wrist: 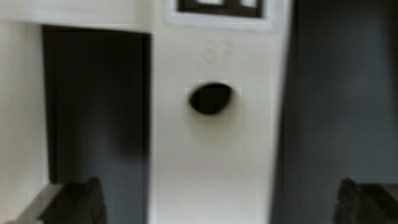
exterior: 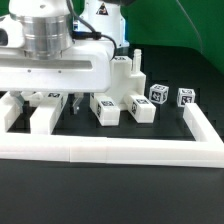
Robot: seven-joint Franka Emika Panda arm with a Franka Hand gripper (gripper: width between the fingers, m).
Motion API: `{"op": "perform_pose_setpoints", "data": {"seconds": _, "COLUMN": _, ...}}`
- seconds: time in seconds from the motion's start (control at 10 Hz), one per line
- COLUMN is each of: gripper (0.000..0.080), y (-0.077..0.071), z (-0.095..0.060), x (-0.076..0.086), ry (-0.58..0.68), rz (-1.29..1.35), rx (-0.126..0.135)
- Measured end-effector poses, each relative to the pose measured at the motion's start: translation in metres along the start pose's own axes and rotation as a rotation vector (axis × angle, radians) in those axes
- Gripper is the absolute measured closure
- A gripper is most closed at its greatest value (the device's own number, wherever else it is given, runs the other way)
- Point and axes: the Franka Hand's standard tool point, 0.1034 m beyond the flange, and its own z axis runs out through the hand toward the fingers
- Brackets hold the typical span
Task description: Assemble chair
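Observation:
The chair needs to be assembled. My gripper should grab the long white bar (wrist: 214,140) next at its plain part (wrist: 212,192) beyond the round hole.
The chair is in loose white parts with black-and-white tags on the dark table. In the wrist view a long white bar (wrist: 214,140) with a round dark hole and a tag at one end lies directly under my gripper (wrist: 222,205). The two dark fingertips (wrist: 80,202) stand wide apart on either side of the bar, clear of it, so the gripper is open and holds nothing. In the exterior view the gripper (exterior: 45,95) hangs low over the bars at the exterior view's left (exterior: 42,118). Its white hand hides what lies right under it.
More parts lie to the exterior view's right: two blocks (exterior: 105,110) (exterior: 140,108), two small cubes (exterior: 158,93) (exterior: 185,96) and a piece with upright pegs (exterior: 125,70). The white L-shaped border rail (exterior: 110,151) runs along the front and up the right side.

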Motion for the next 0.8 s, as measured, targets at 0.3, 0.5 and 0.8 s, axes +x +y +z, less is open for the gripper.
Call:
{"op": "perform_pose_setpoints", "data": {"seconds": 0.3, "gripper": 0.015, "y": 0.0002, "z": 0.0004, "x": -0.0002, "ry": -0.002, "rz": 0.004, "rx": 0.0}}
{"op": "perform_pose_setpoints", "data": {"seconds": 0.5, "gripper": 0.015, "y": 0.0012, "z": 0.004, "x": -0.0005, "ry": -0.005, "rz": 0.005, "rx": -0.002}}
{"op": "perform_pose_setpoints", "data": {"seconds": 0.8, "gripper": 0.015, "y": -0.0021, "z": 0.0079, "x": 0.0047, "ry": -0.005, "rz": 0.011, "rx": -0.005}}
